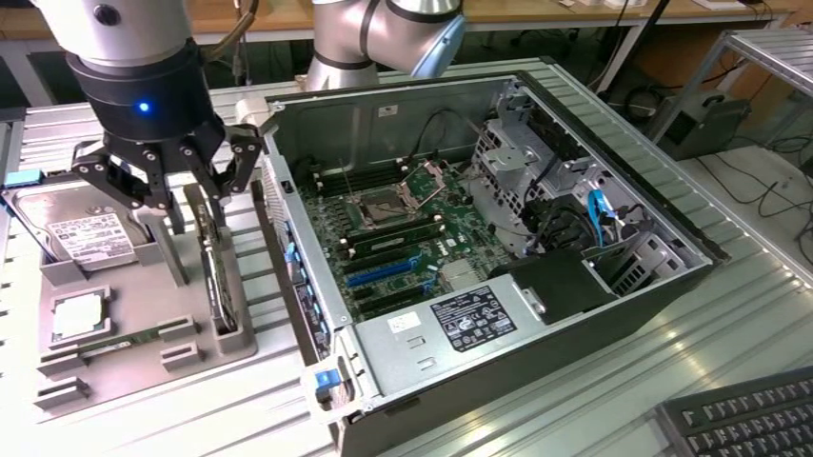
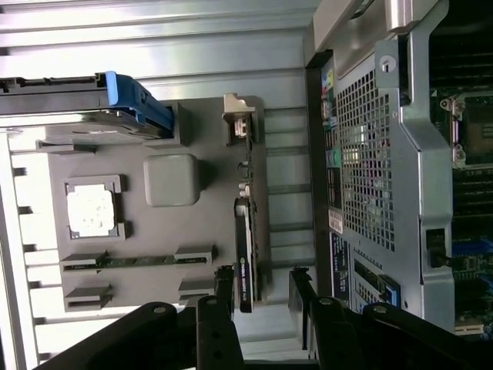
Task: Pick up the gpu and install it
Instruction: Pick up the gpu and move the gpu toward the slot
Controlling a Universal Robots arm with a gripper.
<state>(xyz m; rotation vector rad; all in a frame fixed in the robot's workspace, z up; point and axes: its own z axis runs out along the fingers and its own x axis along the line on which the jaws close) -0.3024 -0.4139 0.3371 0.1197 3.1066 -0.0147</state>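
Observation:
The GPU is standing on edge in its tray slot, so my gripper next needs to grab the black fan shroud end point(image 2: 244, 281) of the GPU across its two flat sides.
The gpu point(image 1: 223, 286) stands on edge in a slot of the grey holder tray point(image 1: 140, 276), a thin dark card just beside the open computer case point(image 1: 483, 238). My gripper point(image 1: 188, 195) hangs directly above the card's upper end, open, its fingers spread to either side of the card without touching it. In the wrist view the gpu point(image 2: 245, 231) runs lengthwise along the tray point(image 2: 173, 181), and my gripper point(image 2: 262, 281) has one black finger on each side of the card's near end. Nothing is held.
A silver hard drive point(image 1: 83, 233), a processor chip point(image 1: 76, 319) and a green memory stick point(image 1: 128, 340) also sit in the tray. The case lies open with motherboard and blue expansion slots point(image 1: 381, 271) exposed. A keyboard point(image 1: 749, 419) lies at the exterior view's lower right.

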